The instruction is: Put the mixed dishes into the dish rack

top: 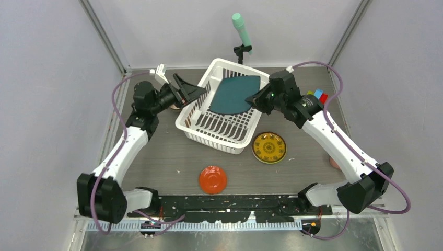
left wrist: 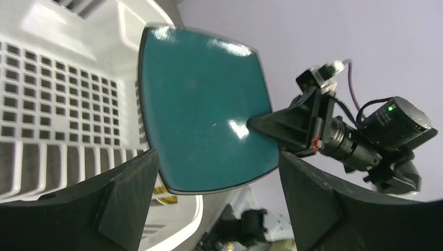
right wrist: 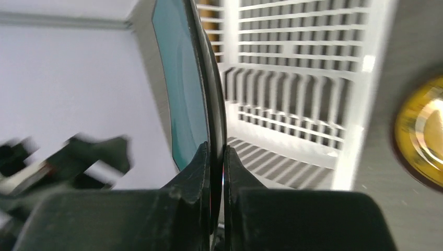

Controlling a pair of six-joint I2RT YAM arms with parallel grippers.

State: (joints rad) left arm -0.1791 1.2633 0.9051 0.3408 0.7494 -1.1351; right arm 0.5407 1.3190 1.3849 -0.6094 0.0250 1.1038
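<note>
My left gripper will next take hold of the dark teal plate's free rim (top: pixel 216 95). The plate's opposite edge then stays free to stand in the dish rack (top: pixel 201 132).
My right gripper (top: pixel 255 99) is shut on the rim of the dark teal plate (top: pixel 233 94) and holds it tilted over the white dish rack (top: pixel 201 132). In the right wrist view the plate (right wrist: pixel 183 83) stands edge-on between the fingertips (right wrist: pixel 203 157). My left gripper (top: pixel 194 91) is open at the rack's left rim, facing the plate (left wrist: pixel 203 110) without touching it. The yellow patterned plate (top: pixel 269 147) lies right of the rack, and the red-orange dish (top: pixel 212 179) lies in front of it. The other dishes are hidden or out of view.
A mint-green cylinder (top: pixel 242 29) on a black stand stands behind the rack. Small coloured blocks (top: pixel 319 95) sit at the right behind my right arm. A pinkish object (top: pixel 333 162) peeks out beside the right forearm.
</note>
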